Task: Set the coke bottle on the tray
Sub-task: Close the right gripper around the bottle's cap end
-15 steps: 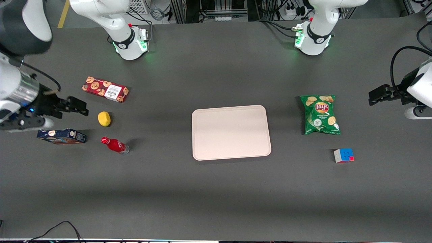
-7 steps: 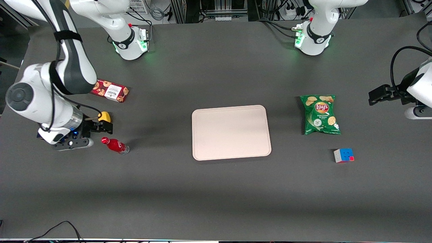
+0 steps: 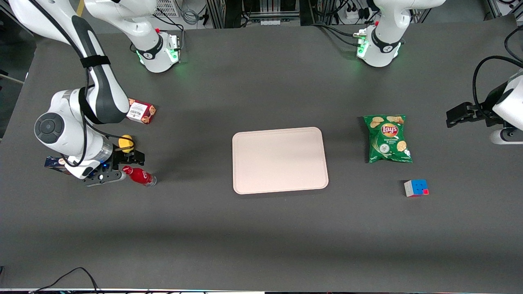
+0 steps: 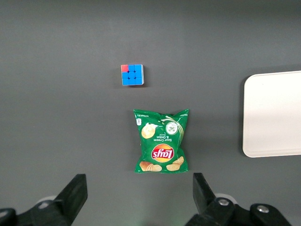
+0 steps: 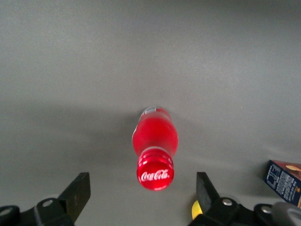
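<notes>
I will next pick up the small red coke bottle by its end with the cap with my right gripper, to put the bottle on the tray.
The coke bottle is small and red and lies on its side on the dark table, toward the working arm's end. In the right wrist view the coke bottle points its red cap with white script at the camera. My right gripper hangs just above the cap end, open and empty. In the right wrist view the gripper has its two black fingers wide apart on either side of the cap, not touching it. The pale pinkish-beige tray lies empty at the table's middle, and its edge shows in the left wrist view.
A yellow lemon-like object and a red cookie box lie farther from the front camera than the bottle, partly covered by the arm. A dark blue box sits beside the gripper. A green chips bag and a colour cube lie toward the parked arm's end.
The right arm has swung in from the table's end and come down over the bottle's cap end. The bottle and the other things have not moved.
</notes>
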You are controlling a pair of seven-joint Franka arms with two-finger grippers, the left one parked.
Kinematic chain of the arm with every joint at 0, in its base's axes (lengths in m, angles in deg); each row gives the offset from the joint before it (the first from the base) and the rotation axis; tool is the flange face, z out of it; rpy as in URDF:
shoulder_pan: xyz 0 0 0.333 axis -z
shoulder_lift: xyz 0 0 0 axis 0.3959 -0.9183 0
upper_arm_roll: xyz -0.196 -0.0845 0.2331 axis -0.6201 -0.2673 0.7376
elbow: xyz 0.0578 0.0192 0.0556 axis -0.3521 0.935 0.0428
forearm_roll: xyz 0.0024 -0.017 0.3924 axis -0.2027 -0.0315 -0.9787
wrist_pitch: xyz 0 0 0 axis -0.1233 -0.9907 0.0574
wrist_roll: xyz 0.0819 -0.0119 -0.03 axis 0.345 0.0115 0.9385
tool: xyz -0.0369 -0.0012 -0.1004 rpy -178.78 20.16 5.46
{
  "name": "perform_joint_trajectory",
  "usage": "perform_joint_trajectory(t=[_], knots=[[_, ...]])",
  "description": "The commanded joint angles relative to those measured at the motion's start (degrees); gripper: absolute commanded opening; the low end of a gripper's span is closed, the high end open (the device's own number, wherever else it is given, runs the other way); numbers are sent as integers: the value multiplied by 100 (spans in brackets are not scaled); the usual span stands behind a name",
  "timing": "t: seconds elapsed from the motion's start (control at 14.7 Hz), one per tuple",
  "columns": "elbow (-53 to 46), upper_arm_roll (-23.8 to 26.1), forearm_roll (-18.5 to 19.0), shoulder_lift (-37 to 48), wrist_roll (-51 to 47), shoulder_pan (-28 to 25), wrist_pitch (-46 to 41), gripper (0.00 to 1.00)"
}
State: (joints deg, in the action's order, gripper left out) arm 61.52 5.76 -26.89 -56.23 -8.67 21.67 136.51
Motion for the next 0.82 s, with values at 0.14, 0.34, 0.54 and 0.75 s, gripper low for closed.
perform_joint_trajectory(t=[0.14, 0.34, 0.54, 0.75], knots=[[32, -45, 96, -118, 357, 68, 397, 100], [32, -54, 96, -171, 472, 85, 433, 76], [41, -54, 96, -171, 472, 94, 424, 52], [32, -54, 60, -162, 455, 77, 398, 35]])
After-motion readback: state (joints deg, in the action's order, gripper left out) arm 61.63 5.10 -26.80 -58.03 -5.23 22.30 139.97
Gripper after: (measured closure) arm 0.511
